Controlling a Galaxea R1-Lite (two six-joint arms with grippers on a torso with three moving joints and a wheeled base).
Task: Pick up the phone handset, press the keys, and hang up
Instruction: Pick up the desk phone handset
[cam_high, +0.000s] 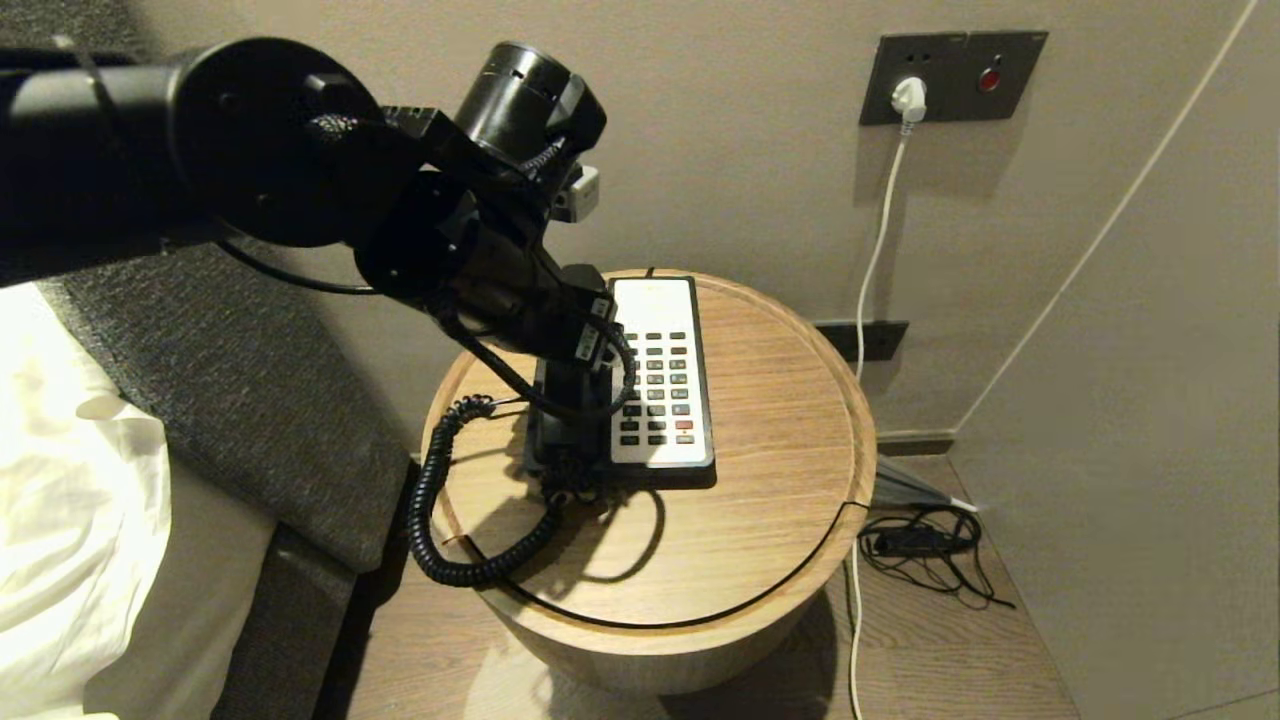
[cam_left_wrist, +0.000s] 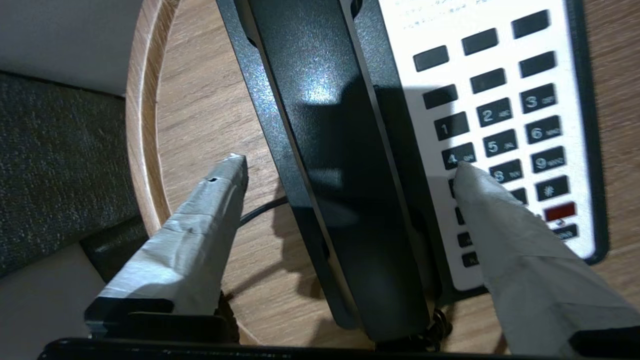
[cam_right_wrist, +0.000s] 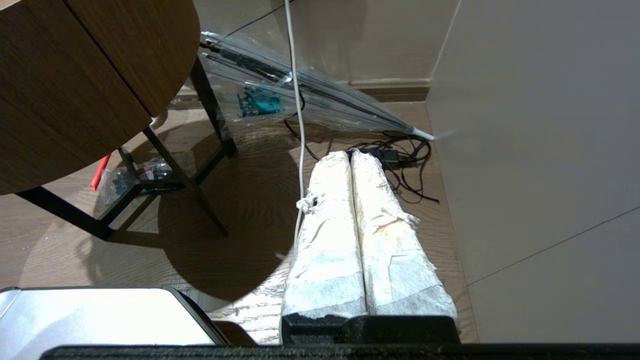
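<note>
My left gripper lowers and only then closes on the handset. Its fingers are still above the handset's sides, so closing now would miss the handset.
A black handset (cam_left_wrist: 340, 150) lies in its cradle on the left side of a phone with a white keypad (cam_high: 660, 375). The phone stands on a round wooden bedside table (cam_high: 780, 480). My left gripper (cam_left_wrist: 348, 165) is open and hangs just over the handset's lower half. One taped finger (cam_left_wrist: 200, 225) is over the table side and the other (cam_left_wrist: 525, 250) over the keys; neither touches the handset. In the head view the left gripper (cam_high: 590, 335) hides most of the handset. A coiled black cord (cam_high: 430, 500) loops off the table's left edge. My right gripper (cam_right_wrist: 350, 155) is shut, parked low near the floor.
A grey headboard (cam_high: 250, 400) and white bedding lie to the left. A white cable (cam_high: 880, 230) drops from a wall socket and runs past tangled black leads (cam_high: 925, 545) on the floor. A folded clear umbrella (cam_right_wrist: 310, 95) and the table's black legs (cam_right_wrist: 175, 170) are near the right gripper.
</note>
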